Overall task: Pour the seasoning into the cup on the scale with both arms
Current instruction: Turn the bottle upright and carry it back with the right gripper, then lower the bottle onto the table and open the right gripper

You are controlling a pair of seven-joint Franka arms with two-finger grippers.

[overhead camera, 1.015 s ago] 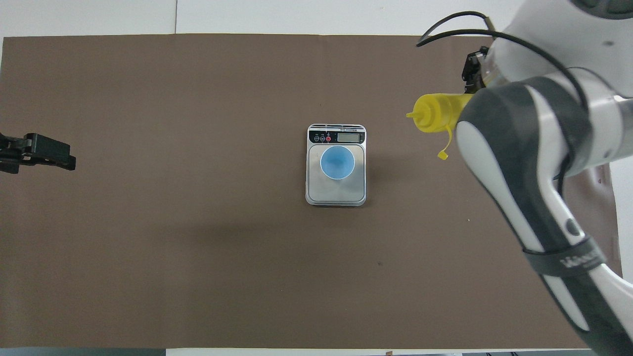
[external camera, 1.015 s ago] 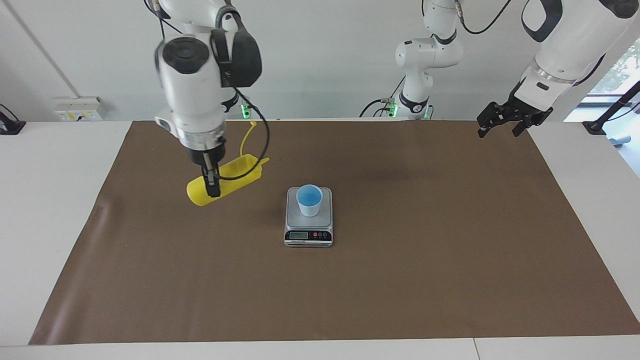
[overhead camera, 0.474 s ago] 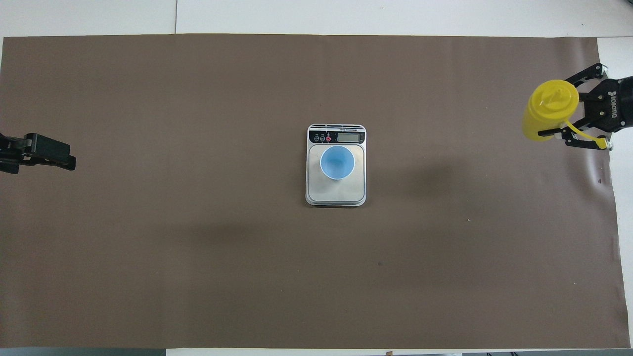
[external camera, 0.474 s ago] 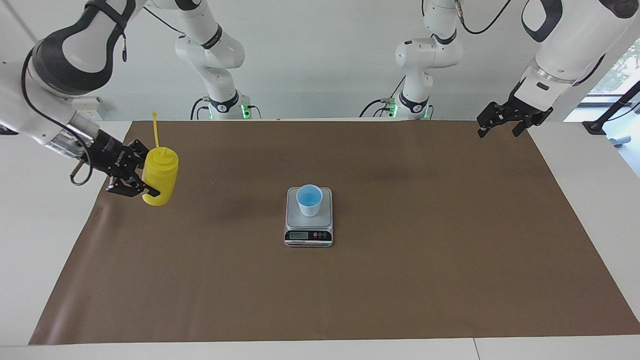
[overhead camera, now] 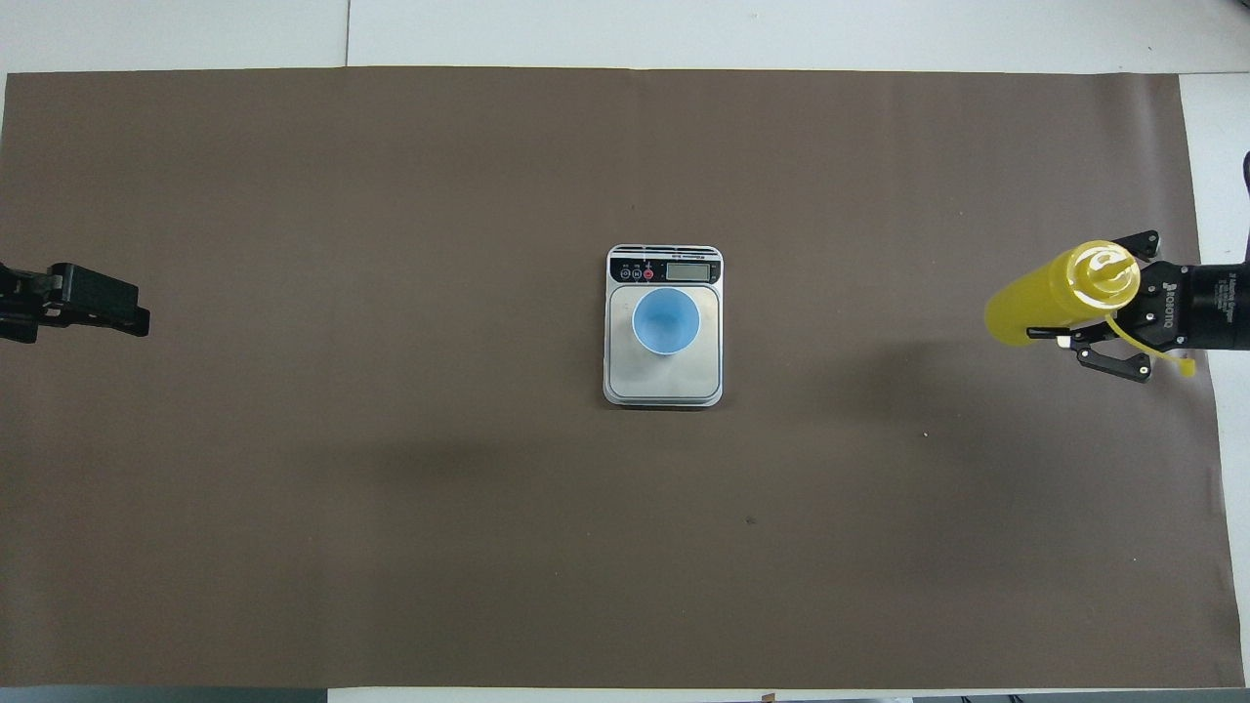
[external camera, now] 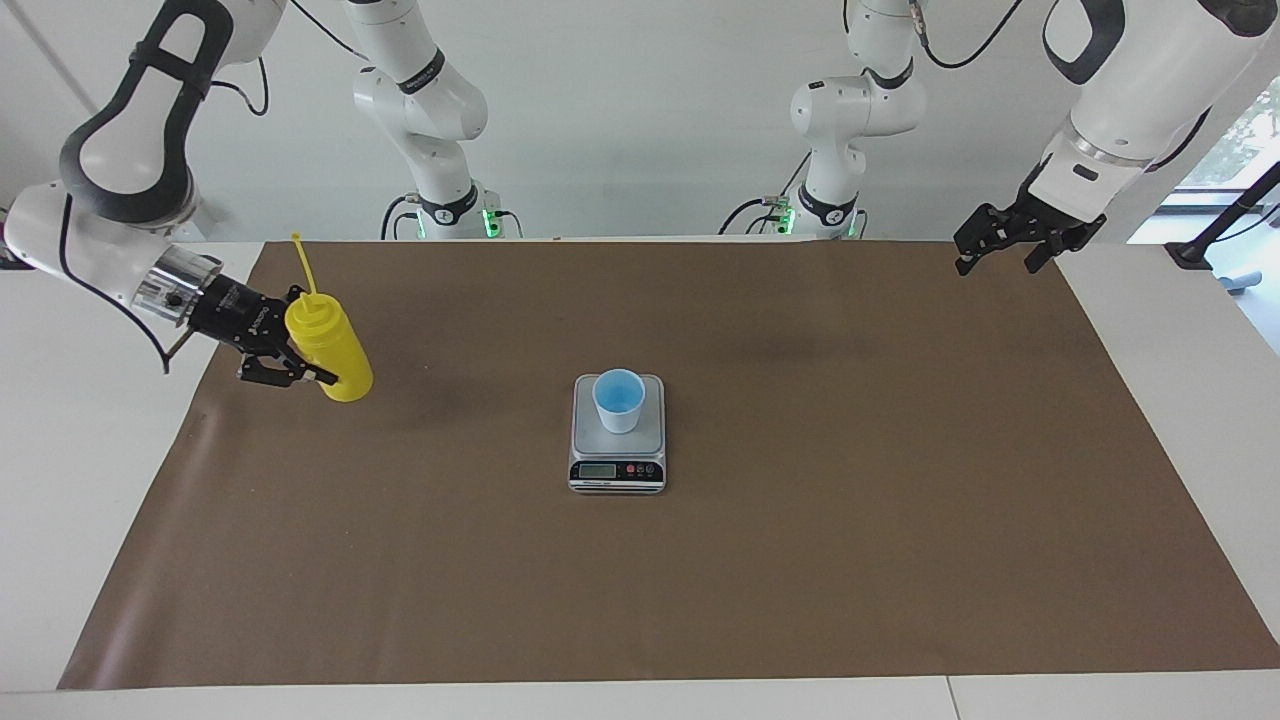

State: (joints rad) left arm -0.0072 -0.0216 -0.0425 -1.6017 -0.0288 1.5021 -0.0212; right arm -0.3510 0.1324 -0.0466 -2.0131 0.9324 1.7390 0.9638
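The yellow seasoning bottle hangs tilted above the brown mat, so it is too early to open my right gripper. I should lower the bottle about 13 cm first, then let go of it.
The yellow seasoning bottle [external camera: 335, 350] is at the right arm's end of the brown mat, tilted with its top leaning toward that end; it also shows in the overhead view [overhead camera: 1035, 308]. My right gripper [external camera: 310, 335] is shut on its body from the side [overhead camera: 1084, 293]. Its thin yellow stick [external camera: 300, 262] points up. The light blue cup [external camera: 618, 400] stands upright on the scale [external camera: 616, 470] at the mat's middle, well apart from the bottle [overhead camera: 666, 320]. My left gripper [external camera: 1000, 248] waits open and empty over the mat's edge at the left arm's end [overhead camera: 73, 303].
The brown mat [external camera: 800, 560] covers most of the white table [external camera: 1180, 420]. The scale's display and buttons [overhead camera: 664, 270] face away from the robots. The lower parts of my own two white arms [external camera: 850, 110] stand at the robots' edge of the table.
My right gripper carried the bottle from beside the scale out to the mat's right-arm end. In the last half second it shifted a little toward the centre and tilted the bottle.
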